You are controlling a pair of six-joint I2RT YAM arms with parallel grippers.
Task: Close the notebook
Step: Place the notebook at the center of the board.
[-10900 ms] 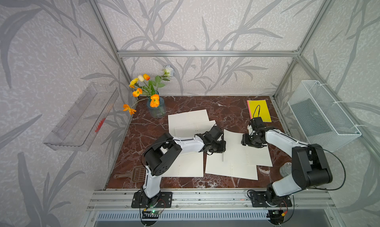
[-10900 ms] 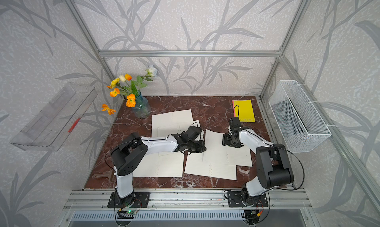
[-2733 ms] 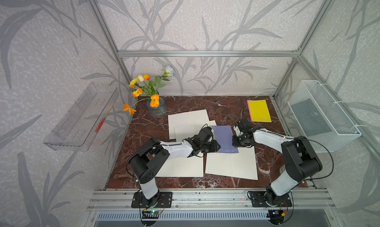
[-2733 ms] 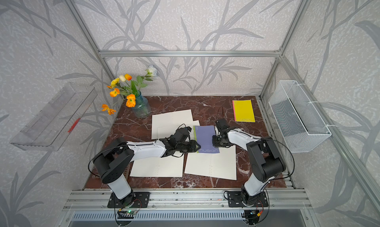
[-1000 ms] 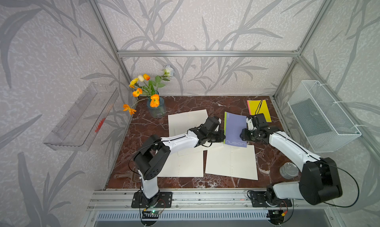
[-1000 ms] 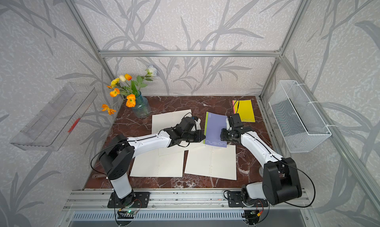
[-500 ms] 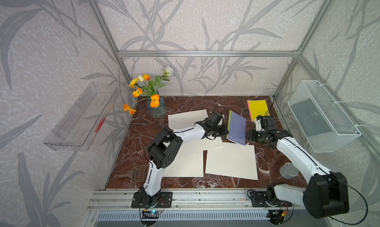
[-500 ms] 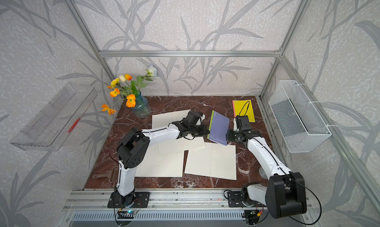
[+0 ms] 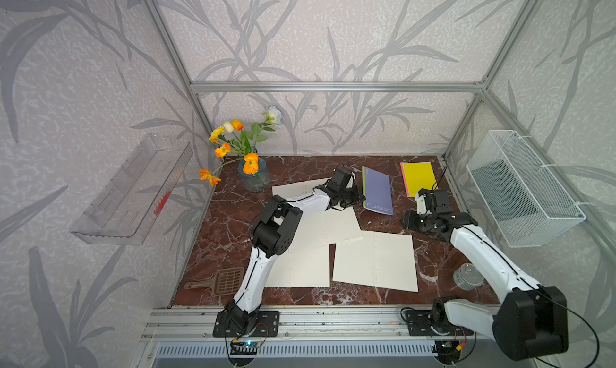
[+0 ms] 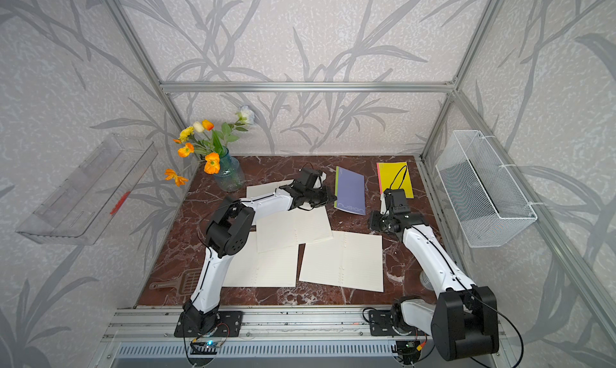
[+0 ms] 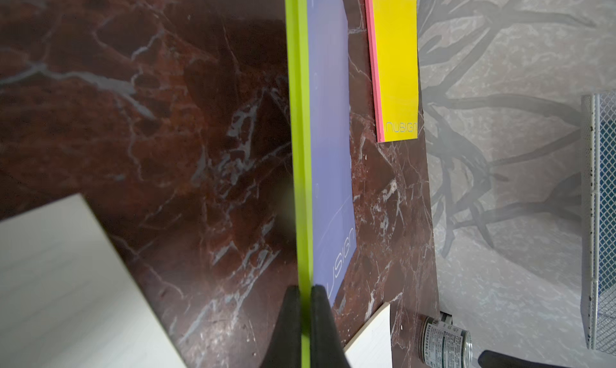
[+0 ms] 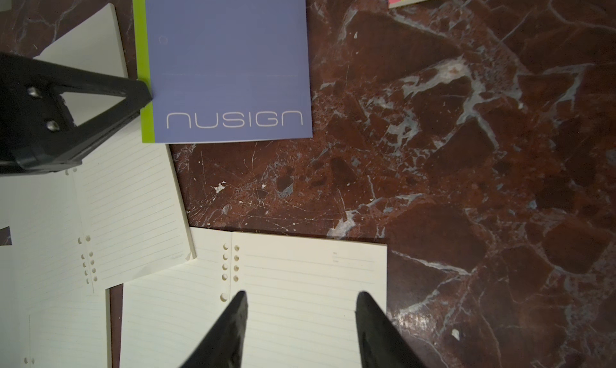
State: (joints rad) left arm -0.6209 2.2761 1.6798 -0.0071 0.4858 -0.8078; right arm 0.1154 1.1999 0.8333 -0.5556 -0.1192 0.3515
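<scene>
The purple notebook's cover still slopes down from the gripper's fingers, so it's too early to let go of the notebook. My left gripper should first carry it about 10 cm toward the yellow notebook and lower it about 4 cm, so that its green spine (image 9: 363, 183) meets the tabletop.
The purple notebook (image 9: 378, 191) with a green spine is shut and tilted, its spine held up above the marble table (image 9: 233, 223), toward the back, in both top views (image 10: 351, 191). My left gripper (image 9: 361, 198) is shut on its green spine edge; the left wrist view shows the black fingertips (image 11: 320, 293) pinching the green strip of the notebook (image 11: 328, 149). In the right wrist view the notebook (image 12: 226, 59) shows its cover, with the left gripper (image 12: 146, 93) at its spine. My right gripper (image 12: 300, 296) is open and holds nothing, away from the notebook, above an open lined notebook (image 12: 300, 283).
A yellow notebook (image 9: 418, 178) lies at the back right. Several open lined notebooks (image 9: 375, 264) cover the middle. A vase of flowers (image 9: 253, 176) stands back left, a can (image 9: 468, 276) front right, a brown scoop (image 9: 226, 279) front left. A wire basket (image 9: 523, 189) hangs on the right wall.
The purple notebook, half raised and tilted before, is still tilted and shut, now farther back. My right gripper has let it go and risen. The left gripper still pinches the spine.
</scene>
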